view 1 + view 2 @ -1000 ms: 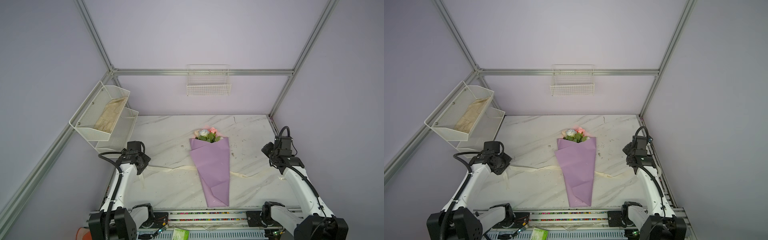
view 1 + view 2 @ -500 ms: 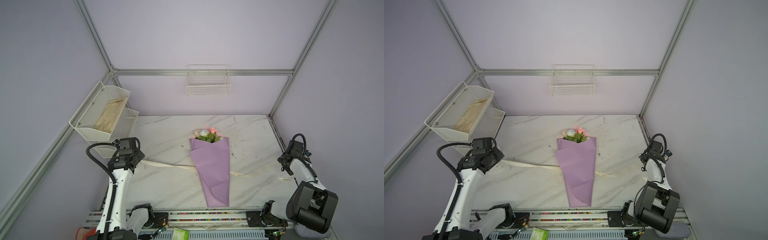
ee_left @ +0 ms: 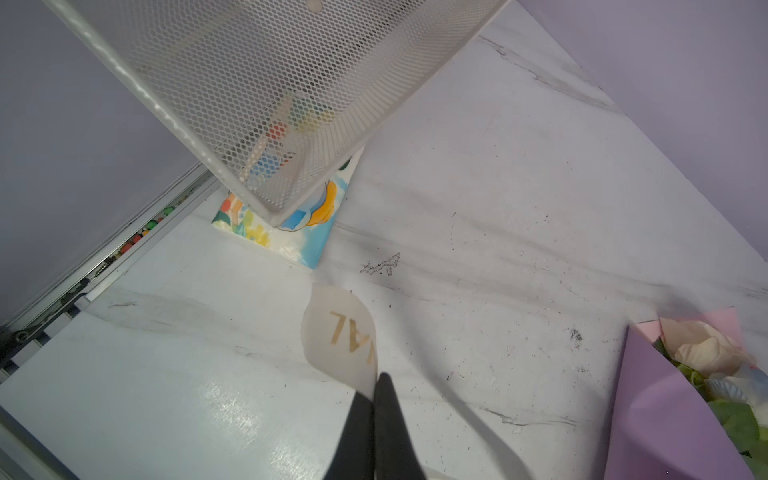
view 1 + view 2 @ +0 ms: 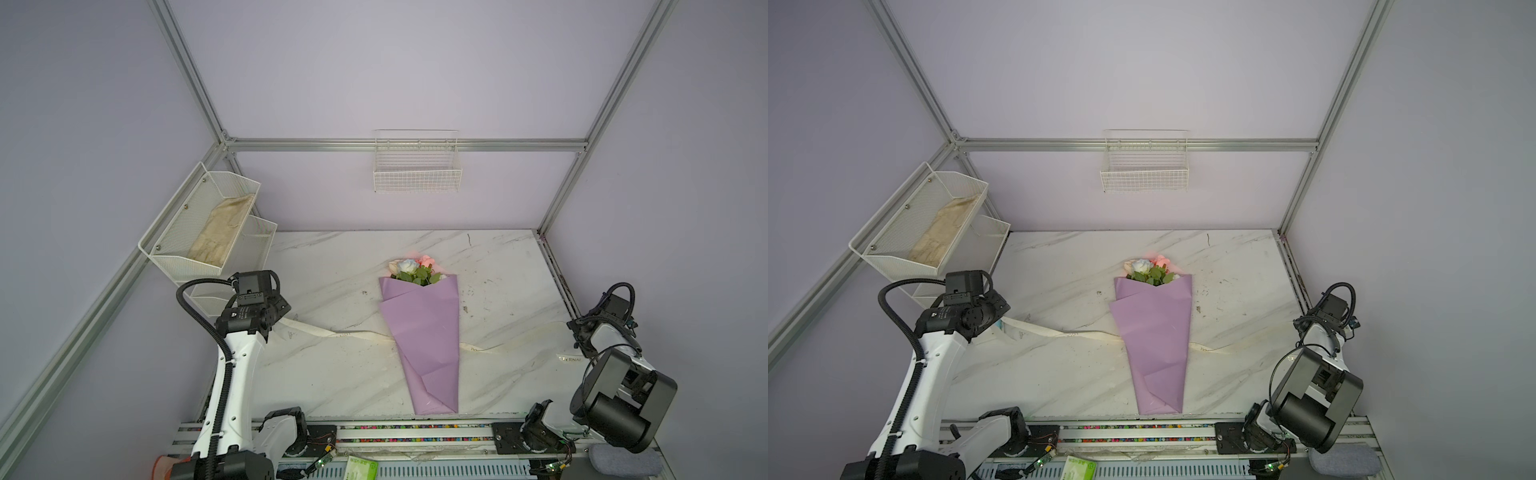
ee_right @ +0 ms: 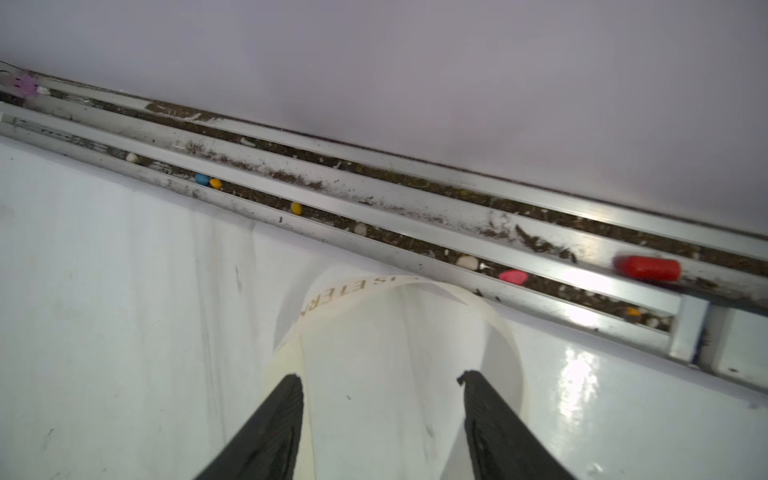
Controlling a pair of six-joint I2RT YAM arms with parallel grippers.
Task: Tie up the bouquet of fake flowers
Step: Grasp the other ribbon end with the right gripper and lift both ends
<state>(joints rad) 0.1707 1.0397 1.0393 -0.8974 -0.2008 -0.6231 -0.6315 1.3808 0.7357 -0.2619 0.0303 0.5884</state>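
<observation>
My right gripper grips the cream ribbon by its loose curled end next, to cross the ribbon over the cone and tie it.
The bouquet of fake flowers (image 4: 419,332) (image 4: 1152,332) lies mid-table in a lilac paper cone, its rose heads (image 4: 411,268) pointing to the back wall. A cream ribbon with printed letters (image 4: 332,332) (image 4: 1067,332) runs under the cone from left to right. At the table's left side my left gripper (image 3: 376,380) is shut on the ribbon's left end (image 3: 338,332). By the right rail my right gripper (image 5: 379,378) is open. The ribbon's right end (image 5: 353,291) curls loose on the table between its fingers. The bouquet (image 3: 673,415) also shows in the left wrist view.
A white mesh shelf (image 4: 199,232) holding a beige cloth hangs on the left wall, close above my left arm. A colourful packet (image 3: 291,224) lies under it. A wire basket (image 4: 417,166) hangs on the back wall. The right rail (image 5: 374,208) holds small beads and a red cap (image 5: 648,268).
My right gripper has opened wider and come down around the ribbon's right end, and its arm has swung out to the right edge. My left gripper shifted slightly left, still holding the ribbon.
</observation>
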